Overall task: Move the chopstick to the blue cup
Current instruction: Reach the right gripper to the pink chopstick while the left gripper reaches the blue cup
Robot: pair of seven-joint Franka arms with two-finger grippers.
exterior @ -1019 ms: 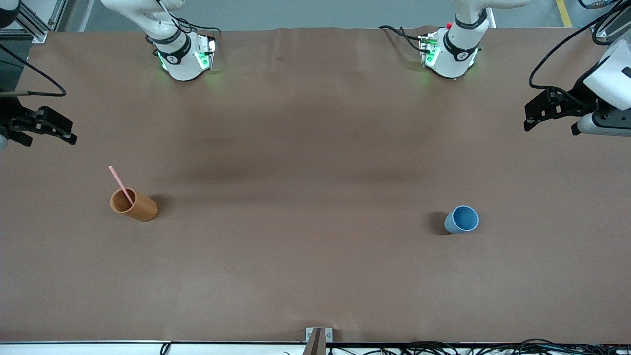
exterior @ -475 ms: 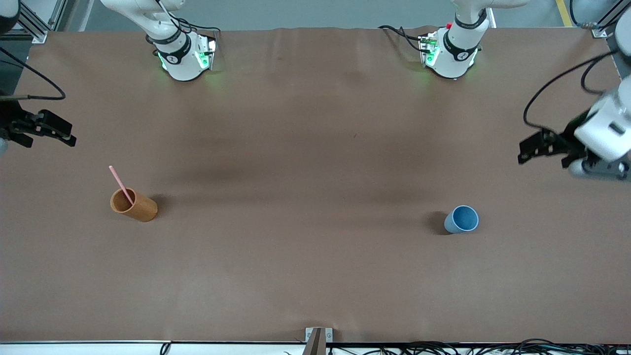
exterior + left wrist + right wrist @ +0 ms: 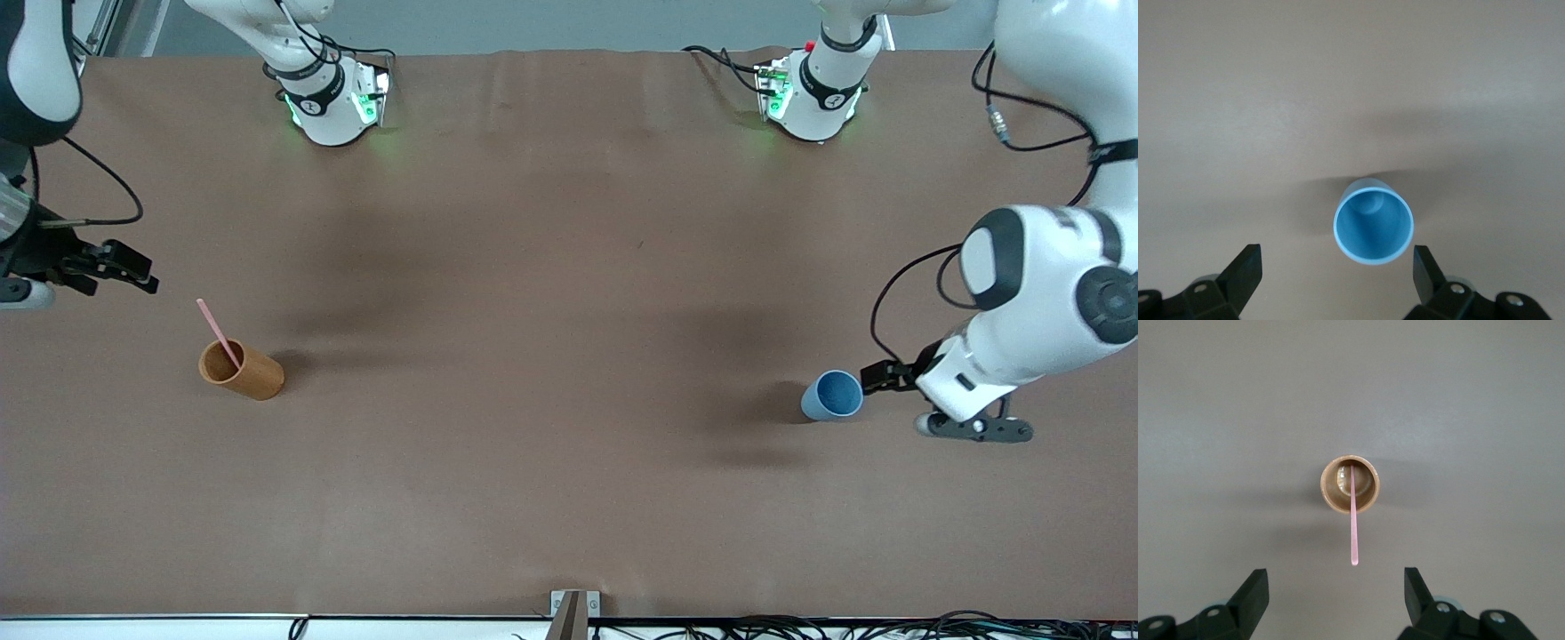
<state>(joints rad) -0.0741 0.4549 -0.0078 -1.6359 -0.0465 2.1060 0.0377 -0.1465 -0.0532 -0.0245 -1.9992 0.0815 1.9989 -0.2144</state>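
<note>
My right gripper will move the pale-pink chopstick to the blue cup [image 3: 833, 396], so next it will grab the chopstick by its upper end [image 3: 202, 305].
The pale-pink chopstick [image 3: 214, 330] stands tilted in the orange-brown cup [image 3: 242, 372] toward the right arm's end of the table; it also shows in the right wrist view [image 3: 1354, 523]. The blue cup [image 3: 833, 396] stands upright and empty toward the left arm's end. My left gripper [image 3: 877, 379] is open over the table right beside the blue cup [image 3: 1373, 221], which shows between its fingers [image 3: 1336, 257]. My right gripper [image 3: 140, 270] is open and empty over the table beside the orange-brown cup [image 3: 1350, 485], with the chopstick's upper end short of its fingers [image 3: 1335, 577].
The brown table cover [image 3: 551, 356] is bare apart from the two cups. The arm bases [image 3: 333, 98] [image 3: 813, 93] stand along the table's edge farthest from the front camera. Cables lie along the near edge.
The left arm has swung down from the table's end, bringing its gripper right beside the blue cup. The right gripper has moved a little closer to the orange-brown cup.
</note>
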